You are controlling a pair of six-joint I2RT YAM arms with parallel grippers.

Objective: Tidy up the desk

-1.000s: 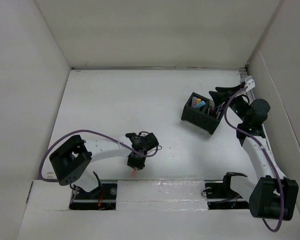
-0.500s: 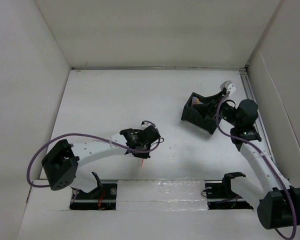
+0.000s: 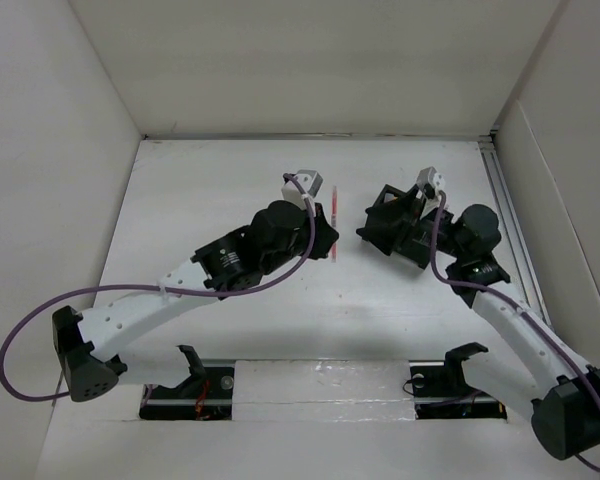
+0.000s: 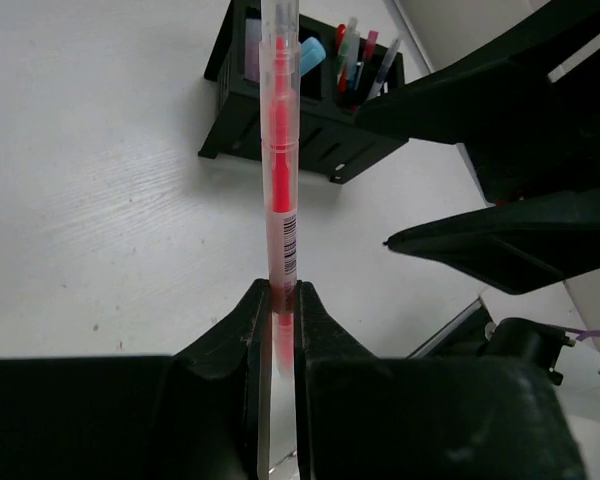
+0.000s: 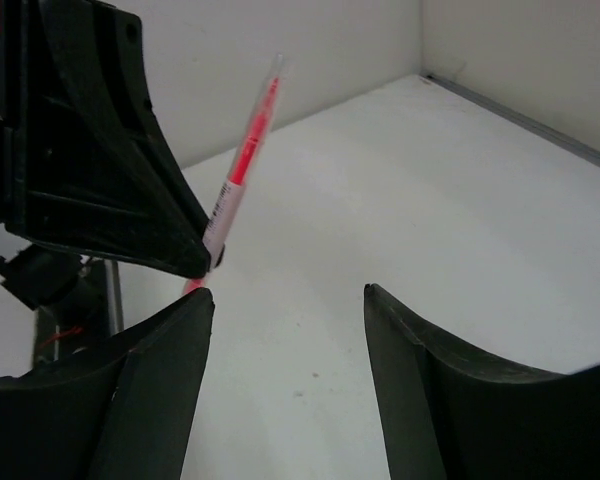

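Observation:
The right gripper grabs the red pen by its clear-tipped red end (image 3: 335, 202) (image 5: 256, 132) next, which leaves the pen's white-labelled part free to enter the organizer.
The desk (image 3: 210, 190) is the white tabletop. My left gripper (image 3: 330, 225) is shut on a red pen (image 3: 338, 205), held above the desk's middle, just left of the black organizer box (image 3: 408, 250). In the left wrist view the pen (image 4: 280, 150) stands up from the closed fingertips of my left gripper (image 4: 278, 290), pointing toward the organizer (image 4: 280, 120), which holds several pens. My right gripper (image 3: 378, 212) is open and empty over the organizer's left side, facing the pen. The right wrist view shows my right gripper (image 5: 290, 295) wide open, with the pen (image 5: 242, 160) ahead on the left.
White wall panels (image 3: 310, 60) enclose the desk on the left, back and right. A metal rail (image 3: 502, 190) runs along the right edge. The arm bases (image 3: 190, 380) sit at the near edge. The right gripper's fingers (image 4: 500, 240) show close by in the left wrist view.
My left arm has swung from the near edge up to the desk's middle, carrying the red pen toward the organizer. My right gripper has moved left over the organizer.

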